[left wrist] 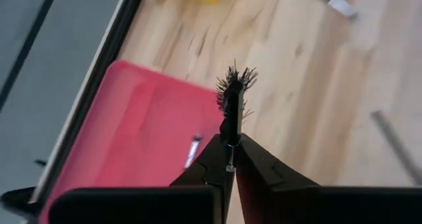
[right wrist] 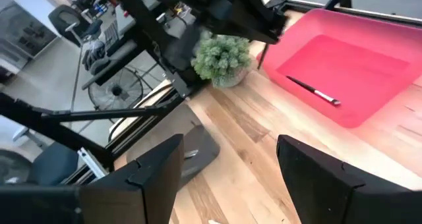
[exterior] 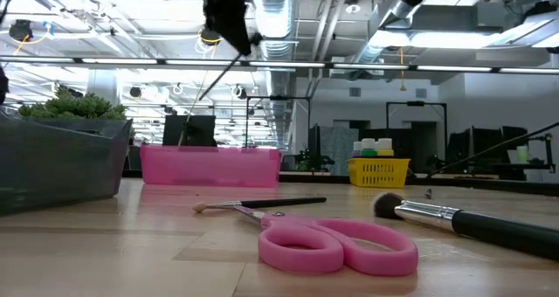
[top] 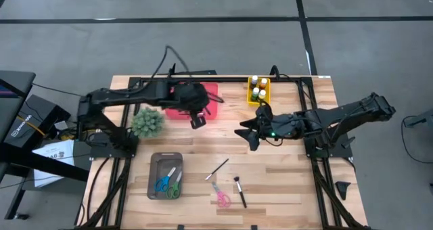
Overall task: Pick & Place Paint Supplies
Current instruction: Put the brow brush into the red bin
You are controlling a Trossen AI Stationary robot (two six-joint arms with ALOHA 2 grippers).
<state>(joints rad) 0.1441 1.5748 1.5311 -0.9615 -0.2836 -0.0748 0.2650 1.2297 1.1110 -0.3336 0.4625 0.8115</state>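
Note:
The bristles reach past the pink tray's edge, over wood, so my left gripper should lower the paintbrush (left wrist: pixel 233 102) about 14 cm and move it about 9 cm across, over the tray, before opening.
My left gripper (top: pixel 197 120) hangs over the near edge of the pink tray (top: pixel 177 103), shut on a thin dark paintbrush (left wrist: pixel 233 102) with splayed bristles. Another thin brush (right wrist: pixel 315 91) lies flat in that tray. Paint bottles (top: pixel 258 88) stand in a yellow basket (top: pixel 265 98) at the far edge. A thin brush (top: pixel 218 169) and a thick black-handled brush (top: pixel 239 191) lie on the wood near the front. My right gripper (top: pixel 245 134) hovers open above the table's middle, holding nothing. My left gripper pinches the brush's thin shaft (left wrist: pixel 229 135) between its two fingertips. The brush runs across the fingertips and sticks out on both sides of them, bristle end on one side and handle on the other. In the low view it slants down from the gripper (exterior: pixel 229 17), lifted clear above the pink tray (exterior: pixel 210 164).
A fuzzy green tuft (top: pixel 147 122) sits left of the pink tray. A grey tray (top: pixel 157 164) near the front left holds blue and green scissors (top: pixel 168 184). Pink scissors (top: pixel 222 196) lie on the wood near the front edge.

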